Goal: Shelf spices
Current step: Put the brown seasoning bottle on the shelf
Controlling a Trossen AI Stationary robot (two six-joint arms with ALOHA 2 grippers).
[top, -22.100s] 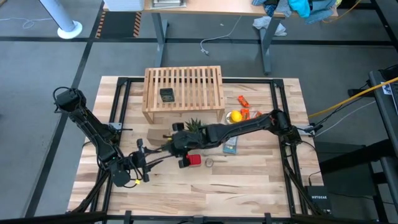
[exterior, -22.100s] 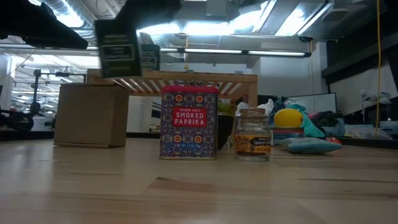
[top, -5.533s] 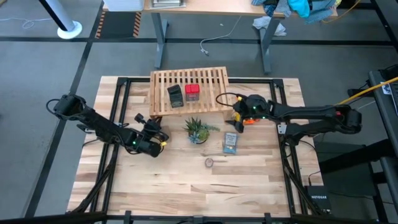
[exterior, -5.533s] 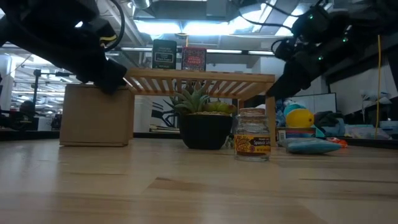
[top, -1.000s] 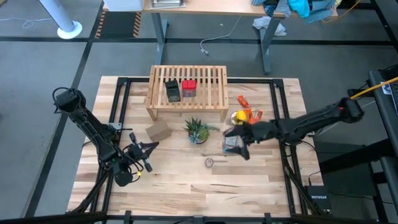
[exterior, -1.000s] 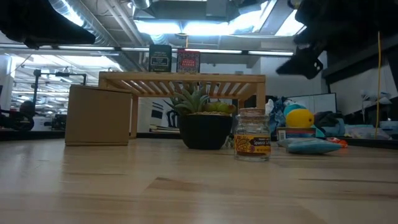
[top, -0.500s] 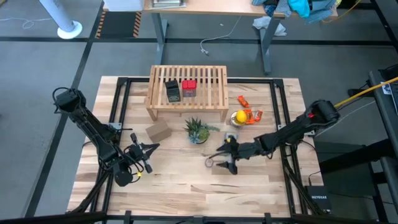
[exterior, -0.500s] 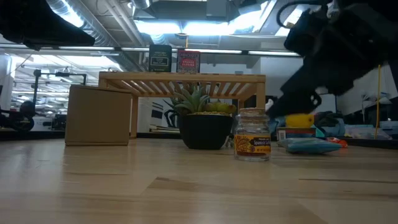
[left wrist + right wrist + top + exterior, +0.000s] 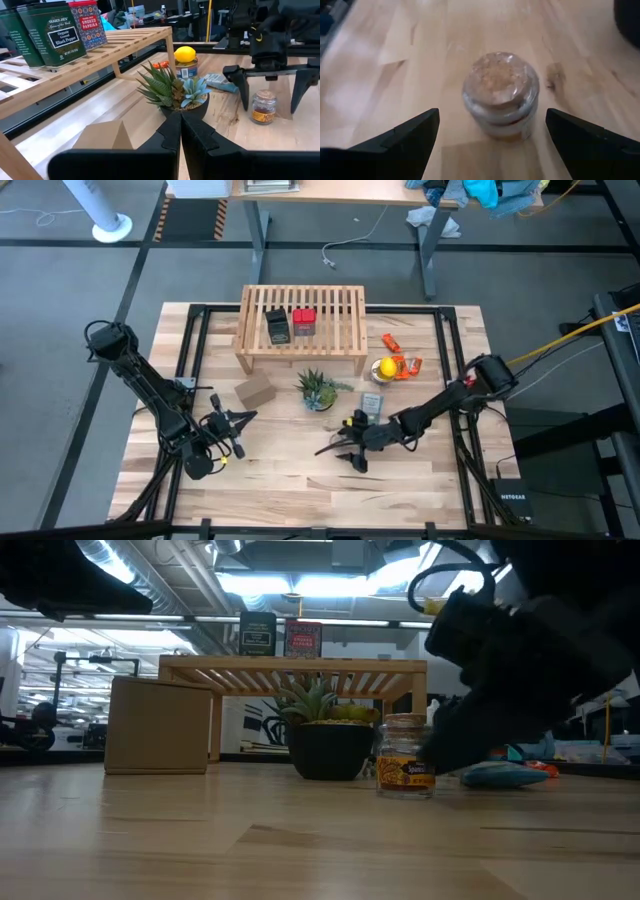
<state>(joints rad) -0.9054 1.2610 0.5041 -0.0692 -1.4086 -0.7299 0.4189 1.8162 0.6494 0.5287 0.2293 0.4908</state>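
The right gripper next needs to grab the small round jar (image 9: 501, 95) to put the spice on the shelf, holding it by its glass body below the cork lid (image 9: 502, 122).
The light-wood shelf (image 9: 300, 330) stands at the table's far side. A dark tin (image 9: 279, 327) and a red tin (image 9: 304, 322) stand upright on its slatted top. The small round jar (image 9: 501, 95) stands upright on the table near the middle (image 9: 263, 106). My right gripper (image 9: 345, 450) is low over the table and open. One finger (image 9: 243, 87) stands on each side of the jar, with a gap to the glass on both sides. My left gripper (image 9: 225, 430) waits shut at the table's near left, holding nothing.
A potted plant (image 9: 318, 390) stands just beyond the jar, a brown cardboard box (image 9: 256, 391) to its left. A blue packet (image 9: 372, 404) lies by my right arm. A yellow item (image 9: 381, 367) and orange items (image 9: 402, 363) sit farther back right.
My right gripper has gone from over the blue packet toward the table's near left and down to the jar, staying open. Its fingers now stand on either side of the jar. The jar has not moved.
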